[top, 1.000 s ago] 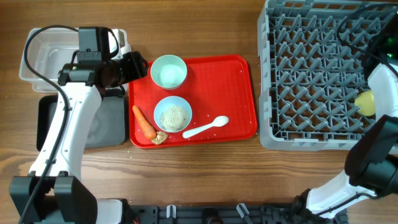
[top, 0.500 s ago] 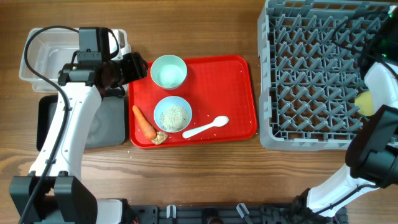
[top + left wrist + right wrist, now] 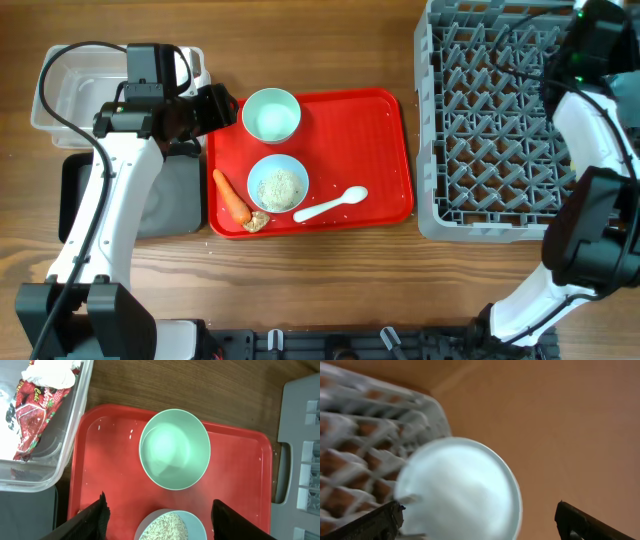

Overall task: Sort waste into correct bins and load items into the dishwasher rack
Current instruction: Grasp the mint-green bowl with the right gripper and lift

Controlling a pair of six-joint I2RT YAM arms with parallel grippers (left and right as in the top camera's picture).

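My right gripper should next grab the rim of the empty pale blue-green bowl (image 3: pixel 174 449) on the side that faces the rack, to slot the bowl into the rack.
My left gripper (image 3: pixel 157 522) hangs open over the red tray's back left corner, with the pale bowl of white rice grains (image 3: pixel 278 185) further to the front and right. An empty pale blue-green bowl (image 3: pixel 174 449) sits just beyond it. On the tray's near left lie the orange carrot (image 3: pixel 231 196) and the beige lump (image 3: pixel 258 221), with the white spoon (image 3: pixel 330 205) to the right. The crinkled wrapper (image 3: pixel 37 405) lies in the clear tub (image 3: pixel 70 90). My right gripper (image 3: pixel 480 520) is open at the grey rack's (image 3: pixel 500 130) far right side. A blurred pale blue plate (image 3: pixel 457 490) stands there against the rack's edge.
The black tray (image 3: pixel 75 195) lies in front of the clear tub, partly under my left arm. The flat red tray (image 3: pixel 370 130) sits between the bins and the rack. My right arm (image 3: pixel 585 110) stretches across the rack's right side.
My right gripper has gone from shut to wide open, and its arm has swung left over the rack, covering the yellow cup seen earlier. The left arm has not moved.
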